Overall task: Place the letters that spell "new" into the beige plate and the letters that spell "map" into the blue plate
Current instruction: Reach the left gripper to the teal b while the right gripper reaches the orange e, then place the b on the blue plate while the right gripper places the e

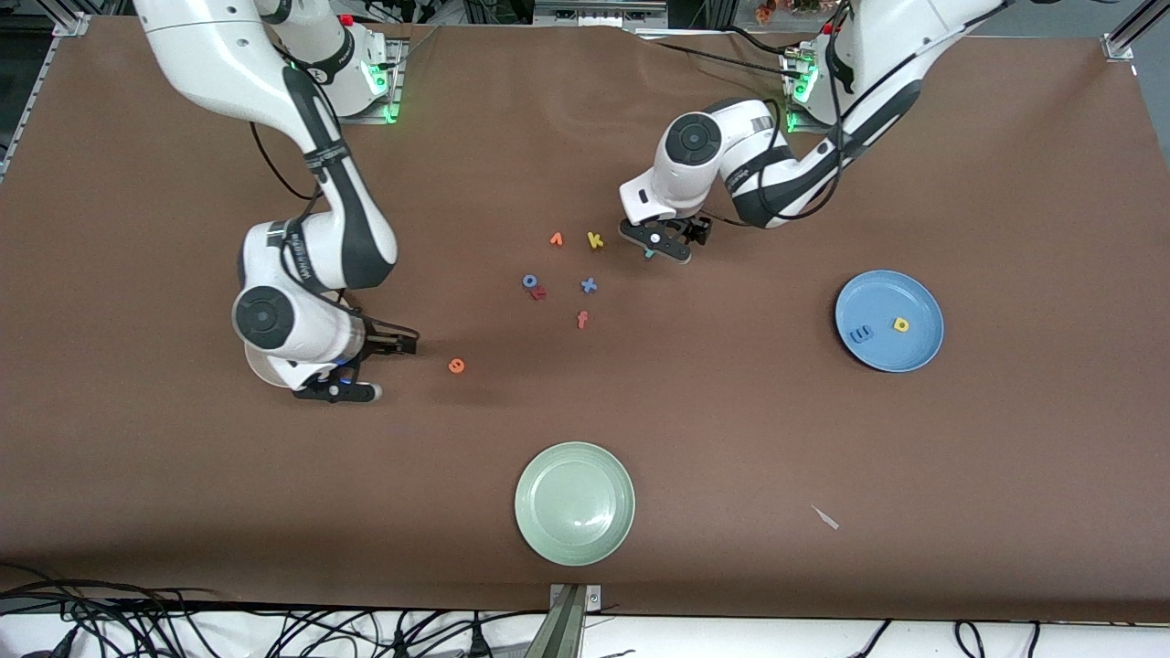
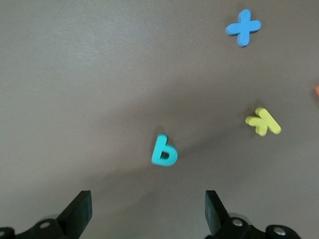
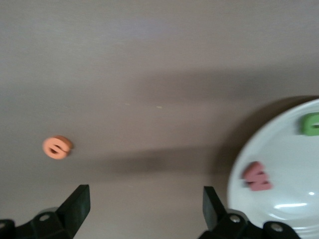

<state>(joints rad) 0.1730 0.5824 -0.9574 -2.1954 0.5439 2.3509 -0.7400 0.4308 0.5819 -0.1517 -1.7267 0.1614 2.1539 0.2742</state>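
Note:
It isn't time to close my left gripper yet: the teal letter is beyond my fingers, so they would miss it. I need to lower the gripper about 4 cm and move it about 2 cm toward the teal letter first.
My left gripper (image 2: 148,209) hangs open over the teal looped letter (image 2: 164,152), which lies flat on the table; in the front view the gripper (image 1: 674,241) sits just above that letter (image 1: 649,254). The blue plate (image 1: 888,320) holds the blue "m" (image 1: 860,334) and the yellow looped letter (image 1: 901,324). My right gripper (image 3: 146,204) is open and empty beside the beige plate (image 3: 289,164), where the green "n" (image 3: 311,123) and pinkish "w" (image 3: 257,176) lie. The orange "e" (image 3: 58,147) lies on the table nearby (image 1: 456,366). The right arm hides the beige plate in the front view.
A pale green plate (image 1: 574,503) stands near the front camera's edge. Loose letters lie mid-table: yellow "k" (image 1: 595,240), an orange letter (image 1: 556,239), blue "o" (image 1: 529,281), a dark-red letter (image 1: 538,292), blue "x" (image 1: 589,285), orange "f" (image 1: 581,319).

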